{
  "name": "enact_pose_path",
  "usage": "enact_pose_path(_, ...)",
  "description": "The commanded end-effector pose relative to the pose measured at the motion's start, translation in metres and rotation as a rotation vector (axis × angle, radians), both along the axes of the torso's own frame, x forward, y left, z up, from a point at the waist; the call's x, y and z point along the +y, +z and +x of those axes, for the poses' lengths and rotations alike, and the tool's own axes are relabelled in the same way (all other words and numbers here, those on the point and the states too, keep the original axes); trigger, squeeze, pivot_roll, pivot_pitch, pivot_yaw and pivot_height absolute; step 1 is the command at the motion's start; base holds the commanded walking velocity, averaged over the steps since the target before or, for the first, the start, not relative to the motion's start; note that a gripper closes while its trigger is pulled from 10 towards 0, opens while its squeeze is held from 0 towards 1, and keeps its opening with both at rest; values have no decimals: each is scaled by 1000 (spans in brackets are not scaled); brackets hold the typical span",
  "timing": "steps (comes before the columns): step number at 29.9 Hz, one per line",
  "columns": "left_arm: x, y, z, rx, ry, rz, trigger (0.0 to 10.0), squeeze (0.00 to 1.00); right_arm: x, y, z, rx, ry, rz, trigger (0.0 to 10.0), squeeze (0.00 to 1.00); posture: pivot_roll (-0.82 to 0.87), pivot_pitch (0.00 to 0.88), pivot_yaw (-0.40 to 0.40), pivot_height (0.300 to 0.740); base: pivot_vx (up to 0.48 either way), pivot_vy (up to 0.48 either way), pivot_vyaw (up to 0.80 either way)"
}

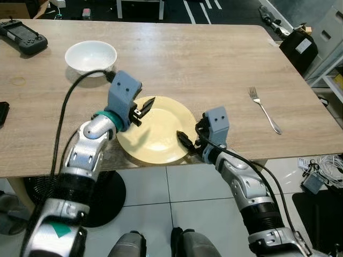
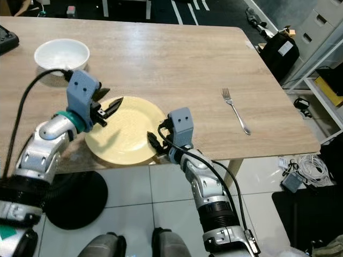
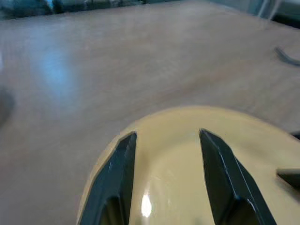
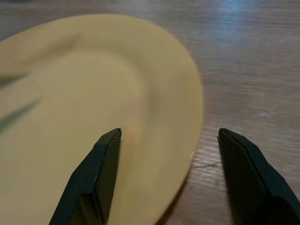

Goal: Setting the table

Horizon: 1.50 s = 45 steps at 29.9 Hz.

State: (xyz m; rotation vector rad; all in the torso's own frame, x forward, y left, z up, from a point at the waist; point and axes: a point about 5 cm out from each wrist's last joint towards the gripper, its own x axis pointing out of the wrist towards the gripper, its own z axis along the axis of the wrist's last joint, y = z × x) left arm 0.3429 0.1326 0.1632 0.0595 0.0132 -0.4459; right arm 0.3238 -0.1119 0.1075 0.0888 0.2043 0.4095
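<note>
The plate's broad side is much wider than my fingers can open, so my left gripper will grab the plate by its thin rim next.
A pale yellow plate point(image 1: 156, 130) lies at the near edge of the wooden table point(image 1: 214, 59), its front rim just inside the edge. My left gripper point(image 1: 146, 108) hovers open over the plate's left rim; in the left wrist view its two black fingers point(image 3: 117, 173) stand apart above the plate point(image 3: 173, 164). My right gripper point(image 1: 190, 138) is open at the plate's right rim. In the right wrist view one finger point(image 4: 101, 173) is over the plate point(image 4: 70, 117) and the other is over bare wood, with the rim between them. Neither holds anything.
A white bowl point(image 1: 91, 56) stands at the back left and a metal fork point(image 1: 264, 110) lies at the right. A black controller point(image 1: 22, 36) sits in the far left corner. A black bag point(image 1: 298, 48) and cables lie on the floor to the right.
</note>
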Motion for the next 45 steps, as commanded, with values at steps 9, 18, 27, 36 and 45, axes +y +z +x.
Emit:
enact_pose_path(9,35,-30,-24,244,353,-323,10000,0,4,7,3,-12,-31,22,10000,0,120,48,-47,740,0,0,0)
enact_pose_path(18,32,-61,-42,466,320,-339,10000,0,6,5,4,-3,-16,13,10000,0,121,40,-57,740,0,0,0)
enact_pose_path(27,22,-66,-33,561,96,-541,10000,0,2,7,3,-13,-29,5,10000,0,94,22,-52,740,0,0,0)
enact_pose_path(36,22,-81,-41,591,59,-642,2275,0,4,4,0,9,0,1,10000,0,86,24,-62,740,0,0,0)
enact_pose_path(45,27,-80,-38,533,59,-629,0,0,10,1,-2,24,20,2,10000,0,90,34,-69,740,0,0,0)
